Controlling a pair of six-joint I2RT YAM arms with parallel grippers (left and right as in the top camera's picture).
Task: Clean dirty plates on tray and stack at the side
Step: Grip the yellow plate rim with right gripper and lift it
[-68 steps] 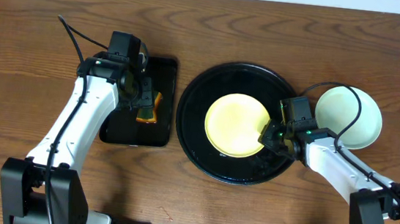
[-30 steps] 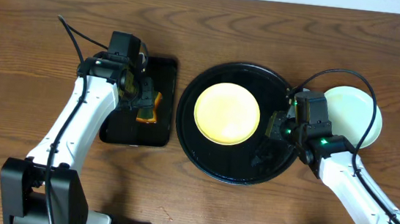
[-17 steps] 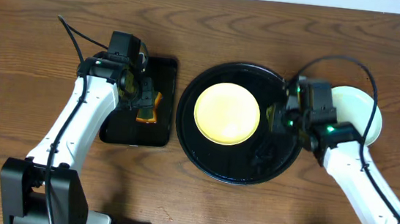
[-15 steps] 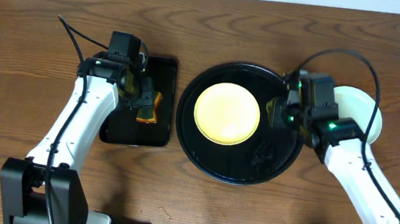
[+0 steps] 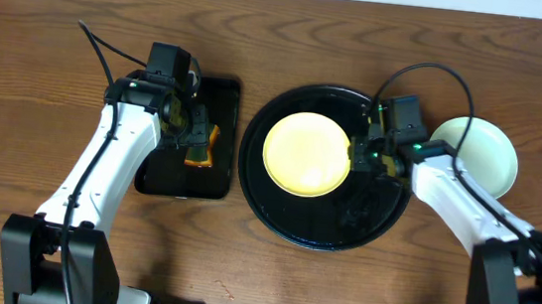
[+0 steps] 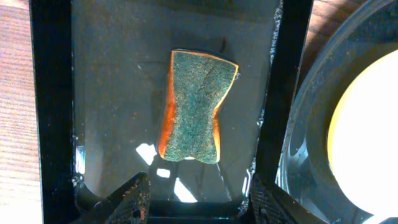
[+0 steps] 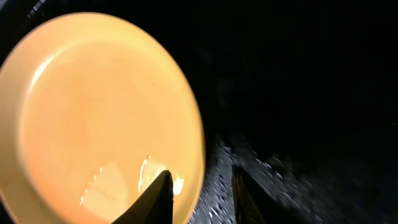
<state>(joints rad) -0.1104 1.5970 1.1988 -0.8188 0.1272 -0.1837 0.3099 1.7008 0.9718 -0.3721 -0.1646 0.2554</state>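
Note:
My right gripper's fingers still hang above the yellow plate's rim and closing now would miss, so it is too early to close; lowering comes first.
A pale yellow plate lies in the upper left of the round black tray. My right gripper is at that plate's right rim. In the right wrist view it is open: one finger hangs over the yellow plate, the other over the wet black tray, with the rim between them. A pale mint plate rests on the table right of the tray. My left gripper hovers open and empty over a sponge. The yellow plate also shows at the left wrist view's right edge.
A green and orange sponge lies in a small rectangular black tray left of the round tray; my left gripper is above it. Cables arc above the right arm. Bare wood table surrounds everything.
The right gripper went from shut to open, and moved up and away to the right, then back left to the yellow plate's right rim. Earlier the plate had shifted up-left. The left arm stayed still.

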